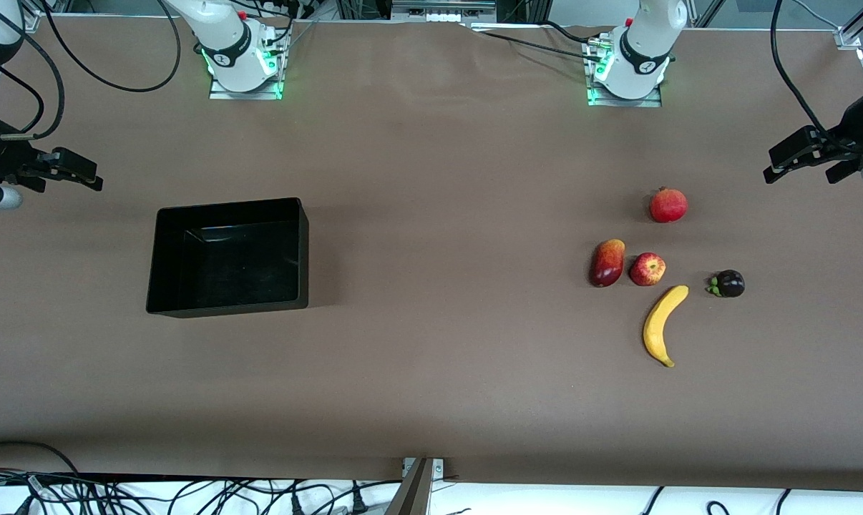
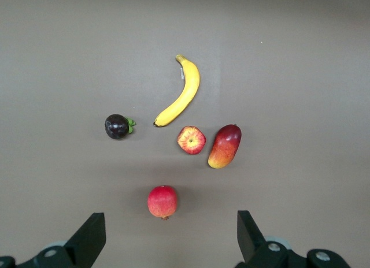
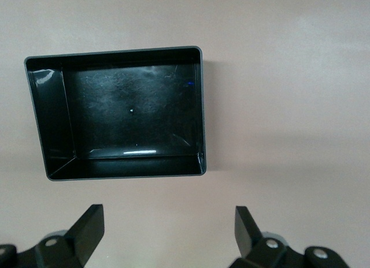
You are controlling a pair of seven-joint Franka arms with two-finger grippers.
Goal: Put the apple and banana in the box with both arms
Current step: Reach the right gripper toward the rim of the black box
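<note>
My right gripper takes hold of the black box by its short-side rim [image 1: 152, 257] next, to bring it within reach of the apple [image 1: 647, 269] and banana.
The apple [image 1: 647, 269] lies on the table toward the left arm's end, small and red with yellow blotches. The yellow banana [image 1: 662, 325] lies just nearer the front camera than it. Both show in the left wrist view, the apple [image 2: 191, 140] and the banana [image 2: 180, 93]. The black box [image 1: 227, 206] stands empty toward the right arm's end and also shows in the right wrist view [image 3: 55, 118]. My left gripper [image 1: 769, 166] [image 2: 169, 224] is open and empty, high over the table's end beside the fruits. My right gripper [image 1: 88, 175] [image 3: 167, 219] is open and empty, high over the table beside the box.
A larger round red fruit [image 1: 668, 205] [image 2: 162, 201] lies farther from the front camera than the apple. A dark-red-and-orange oval fruit [image 1: 607, 262] [image 2: 225, 145] lies right beside the apple. A dark purple fruit [image 1: 728, 283] [image 2: 117, 126] lies beside the banana's tip.
</note>
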